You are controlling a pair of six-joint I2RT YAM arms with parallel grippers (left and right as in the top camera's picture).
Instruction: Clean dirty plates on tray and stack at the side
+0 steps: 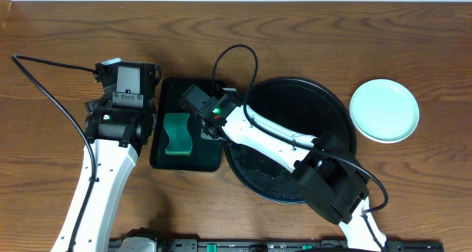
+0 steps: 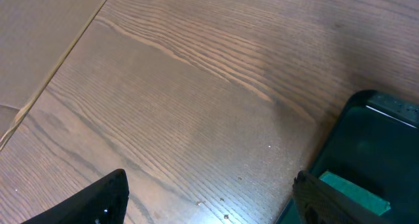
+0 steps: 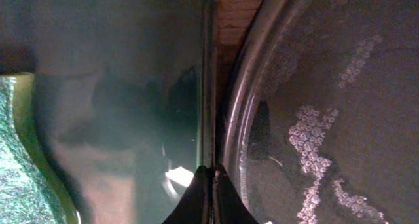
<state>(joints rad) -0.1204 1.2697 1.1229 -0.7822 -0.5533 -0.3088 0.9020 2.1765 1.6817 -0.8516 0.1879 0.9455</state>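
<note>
My right gripper would raise the rectangular tray by its rim if I lifted it now, because its closed fingers are pinching the rim beside the round tray.
The large round black tray (image 1: 335,108) lies right of centre with no plate showing on it; in the right wrist view its floor (image 3: 340,67) carries patches of bubbly film. A pale mint plate (image 1: 383,110) rests on the table to the tray's right; I cannot tell if others lie under it. My right gripper (image 1: 212,128) is shut on the rectangular tray's rim, its tips (image 3: 211,175) at the seam between the two trays. My left gripper (image 1: 130,74) stands open over bare wood (image 2: 209,185), left of the small tray.
A rectangular black tray (image 1: 210,160) sits left of the round tray and holds a green sponge (image 1: 177,134). Tray corner (image 2: 366,139) and sponge (image 2: 357,190) show beside my left gripper's right finger. A black cable loops over the far table.
</note>
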